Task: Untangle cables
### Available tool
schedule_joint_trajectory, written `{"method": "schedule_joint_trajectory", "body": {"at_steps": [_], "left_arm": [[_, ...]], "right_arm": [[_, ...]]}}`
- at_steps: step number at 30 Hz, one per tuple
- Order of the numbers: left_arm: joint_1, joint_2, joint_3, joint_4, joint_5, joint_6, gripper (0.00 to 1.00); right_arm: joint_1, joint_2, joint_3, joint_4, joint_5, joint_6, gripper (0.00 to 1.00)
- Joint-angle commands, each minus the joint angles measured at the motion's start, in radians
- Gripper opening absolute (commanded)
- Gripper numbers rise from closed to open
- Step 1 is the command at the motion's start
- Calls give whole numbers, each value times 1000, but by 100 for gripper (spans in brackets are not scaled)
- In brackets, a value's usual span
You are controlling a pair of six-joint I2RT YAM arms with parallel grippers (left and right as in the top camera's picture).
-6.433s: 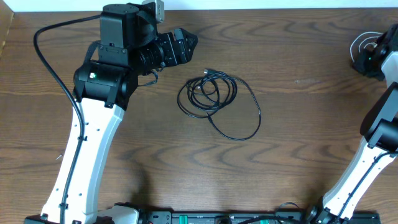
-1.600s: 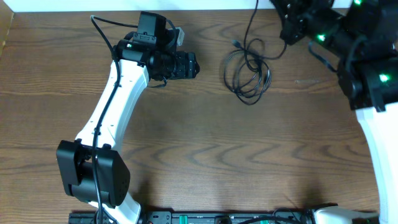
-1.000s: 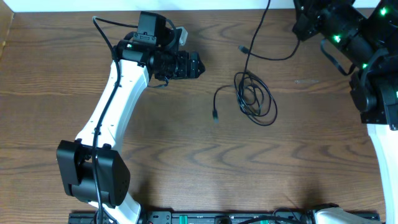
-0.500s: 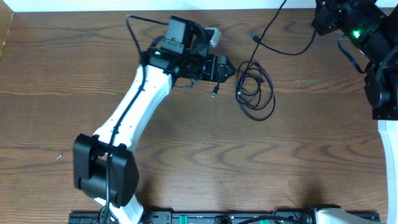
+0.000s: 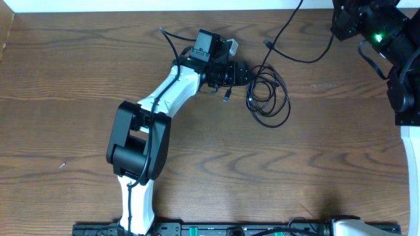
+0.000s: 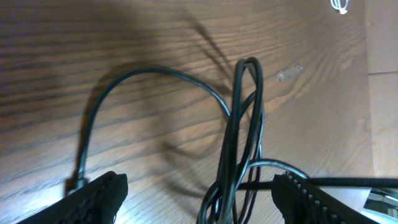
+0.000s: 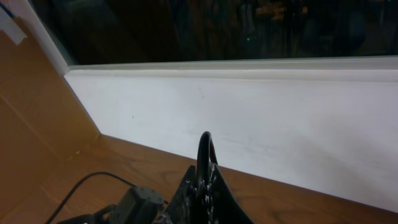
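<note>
The left gripper will next pick up the black cable's bundled parts at the coil's edge (image 5: 256, 79) (image 6: 230, 177), so the plug ends stay free for the untangling.
A black cable (image 5: 270, 99) hangs in a loose coil above the wooden table, with one plug end (image 5: 226, 97) to its left and another (image 5: 268, 42) behind it. My left gripper (image 5: 247, 73) is open at the coil's upper left edge. In the left wrist view the bundled strands (image 6: 239, 143) run between its spread fingers (image 6: 205, 202). My right gripper (image 5: 341, 29) is at the far right corner, shut on a black strand (image 7: 204, 146) that sticks up between its fingertips (image 7: 203, 182). A strand (image 5: 308, 58) runs from it back toward the coil. A small white cord bit (image 6: 339, 5) shows far off.
The table's back edge meets a white wall (image 7: 261, 106). The left arm's white links (image 5: 164, 98) stretch diagonally from the front middle. The right arm (image 5: 403, 72) fills the right edge. A brown panel (image 5: 5, 33) stands at the left end.
My left gripper has slid a little right onto the coil's edge, and its arm has swung in behind it. The right gripper and the lifted strand have risen well above the table.
</note>
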Motion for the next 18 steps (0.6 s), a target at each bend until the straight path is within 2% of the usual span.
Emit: {"method": "schedule_joint_trajectory", "body": {"at_steps": [1,5,11,14,18], "left_arm": [[-18,16,-2,23,27,-23,80],[-28,43,-2,75,16,-24,78],[-30,75,-2,93,-118,-99,66],[-31,77,-2,100,-124,-101,61],[-47,77,-2,105,-124,-101,61]], "right_arm": [[-5,-5,15,-2,-9,11,1],[-5,-5,15,-17,-9,10,1],[-6,-5,15,-40,-9,2,1],[-14,-5,15,-42,-9,2,1],[-25,-5,15,-43,-10,3,1]]}}
